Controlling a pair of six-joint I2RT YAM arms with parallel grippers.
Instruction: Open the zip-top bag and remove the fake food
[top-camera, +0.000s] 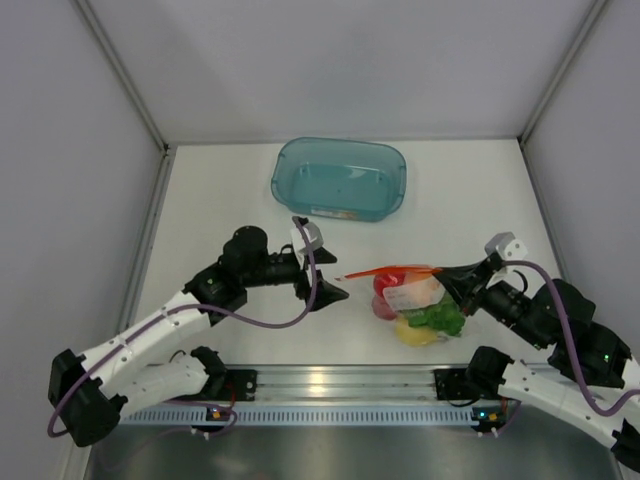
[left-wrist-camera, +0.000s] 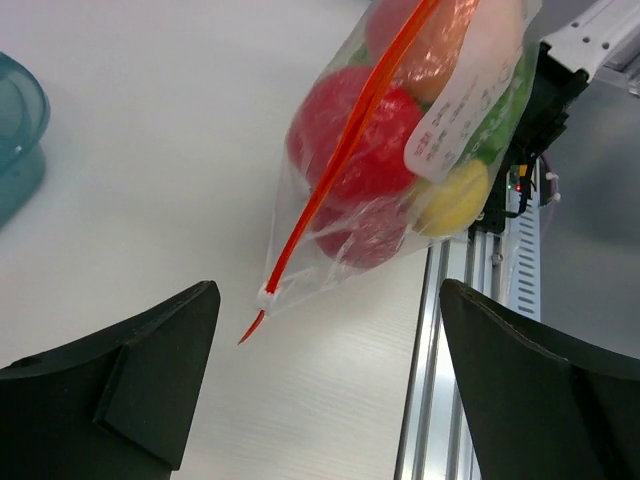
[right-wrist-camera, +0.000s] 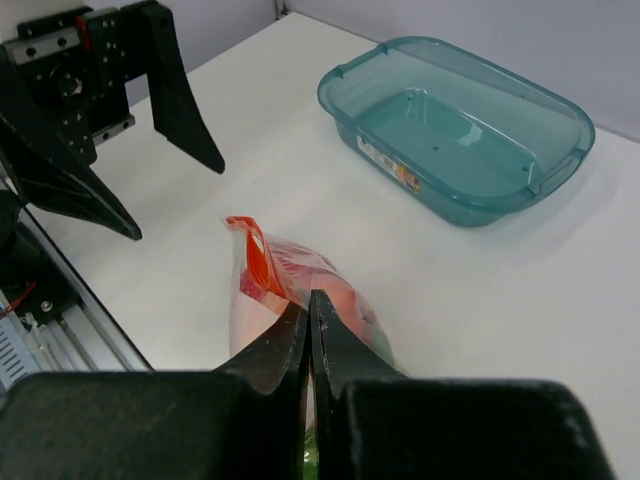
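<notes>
The bag needs to stay open for the robot's right gripper to take out fake food, so the left gripper should next grab the bag's zip strip edge (top-camera: 348, 276) (left-wrist-camera: 270, 288).
The zip-top bag (top-camera: 410, 300) is clear with an orange-red zip strip (left-wrist-camera: 340, 160) that ends in a small white slider (left-wrist-camera: 267, 295). It holds the fake food: red round pieces (left-wrist-camera: 365, 140), a yellow fruit (left-wrist-camera: 455, 195) and a green piece (top-camera: 440, 320). My right gripper (top-camera: 447, 276) is shut on the bag's right side, its fingertips (right-wrist-camera: 311, 298) pinching the end of the zip strip (right-wrist-camera: 255, 255). My left gripper (top-camera: 322, 292) stands wide open just left of the bag's zip end. Nothing is between its fingers (left-wrist-camera: 160, 370), and the slider lies a little beyond them.
A teal translucent bin (top-camera: 340, 178) stands at the back centre, and its corner shows in the left wrist view (left-wrist-camera: 20, 130). A metal rail (top-camera: 330, 380) runs along the near table edge, close to the bag. White walls close in both sides.
</notes>
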